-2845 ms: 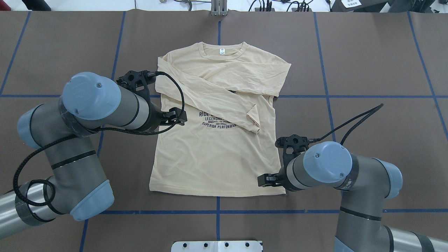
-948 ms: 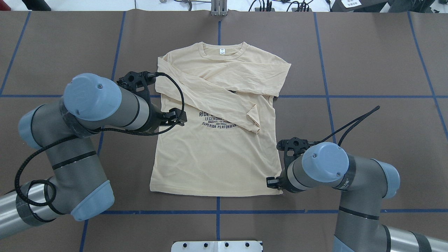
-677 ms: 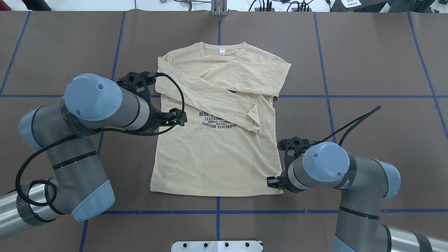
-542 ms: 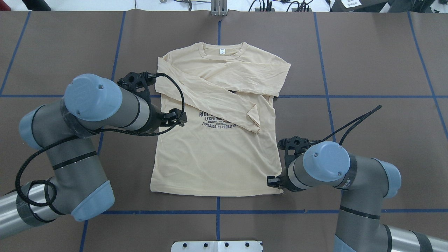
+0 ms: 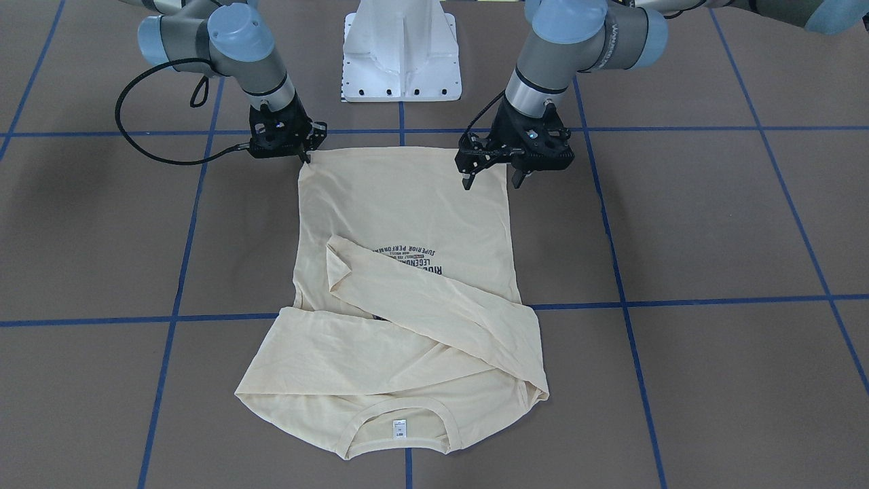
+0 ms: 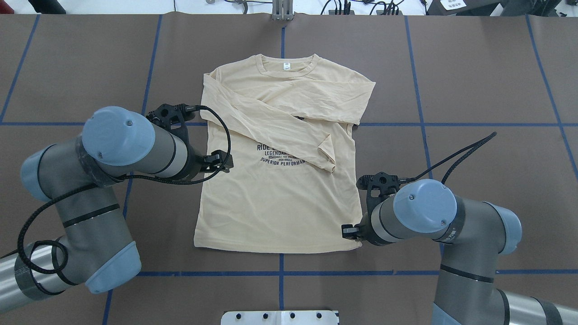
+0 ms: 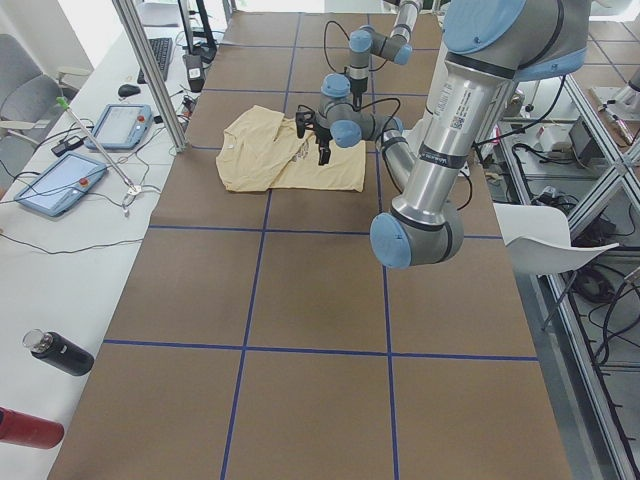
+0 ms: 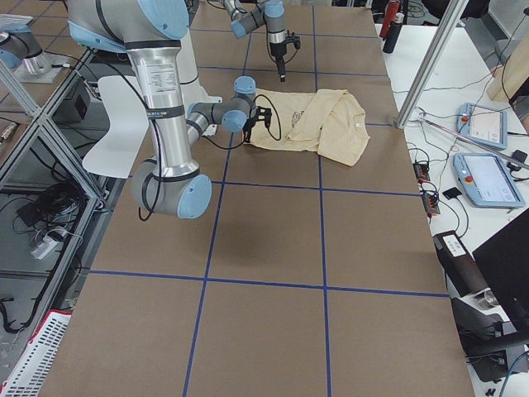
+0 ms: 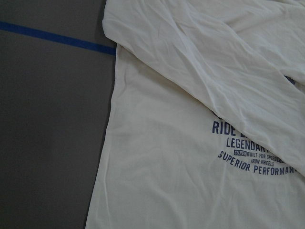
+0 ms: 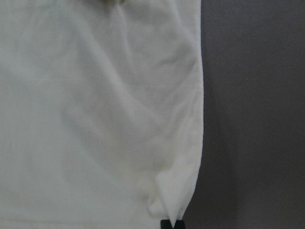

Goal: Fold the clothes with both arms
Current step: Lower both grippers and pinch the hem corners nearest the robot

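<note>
My left gripper will next grab the shirt (image 5: 407,217) by its hem corner (image 5: 502,166), where the free edges of the cloth meet.
The pale cream long-sleeved T-shirt (image 6: 280,203) lies flat on the brown table, navy print up, collar away from me, both sleeves folded across the chest. My right gripper (image 6: 348,232) is at the right hem corner. In the right wrist view its fingertips (image 10: 171,224) are shut on that corner of cloth (image 10: 95,119). My left gripper (image 5: 489,180) hangs open above the shirt's (image 5: 407,217) left side edge, level with the print, with nothing between its fingers. The left wrist view shows the shirt (image 9: 167,167) and its print, with the brown table and a blue tape line to the left; no fingers appear there.
The white pedestal base (image 5: 400,47) stands just behind the hem. Blue tape lines (image 6: 422,124) cross the brown table cover. A metal bracket (image 6: 282,11) sits at the far edge. Side benches hold tablets (image 7: 120,125) and bottles (image 7: 60,352).
My right gripper dropped slightly at the hem corner and shut on it. My left gripper has moved along the shirt's left edge toward the hem.
</note>
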`<state>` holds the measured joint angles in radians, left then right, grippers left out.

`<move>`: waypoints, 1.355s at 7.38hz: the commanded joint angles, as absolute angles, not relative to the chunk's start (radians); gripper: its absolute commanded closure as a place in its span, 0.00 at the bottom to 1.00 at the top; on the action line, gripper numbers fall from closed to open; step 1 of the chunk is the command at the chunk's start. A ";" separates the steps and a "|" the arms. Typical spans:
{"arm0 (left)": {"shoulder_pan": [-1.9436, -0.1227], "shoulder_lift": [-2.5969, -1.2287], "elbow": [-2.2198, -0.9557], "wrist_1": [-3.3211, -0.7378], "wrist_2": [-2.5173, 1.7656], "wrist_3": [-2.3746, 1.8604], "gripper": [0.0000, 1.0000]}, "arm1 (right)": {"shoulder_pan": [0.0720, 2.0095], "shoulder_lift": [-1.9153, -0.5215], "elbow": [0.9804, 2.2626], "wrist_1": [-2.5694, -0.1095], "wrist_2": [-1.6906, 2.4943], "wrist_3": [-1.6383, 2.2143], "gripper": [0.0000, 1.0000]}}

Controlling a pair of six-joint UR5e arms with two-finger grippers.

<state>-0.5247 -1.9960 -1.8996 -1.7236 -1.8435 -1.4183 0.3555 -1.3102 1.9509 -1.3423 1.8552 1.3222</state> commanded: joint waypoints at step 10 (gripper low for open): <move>-0.341 -1.965 -1.862 -1.624 -1.844 -1.414 0.69 | 0.370 -1.305 1.974 -1.339 1.856 1.322 1.00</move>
<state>-0.3411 -1.9638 -1.8604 -1.6245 -1.8438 -1.4189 0.3681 -1.3056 1.9742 -1.3392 1.8561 1.3223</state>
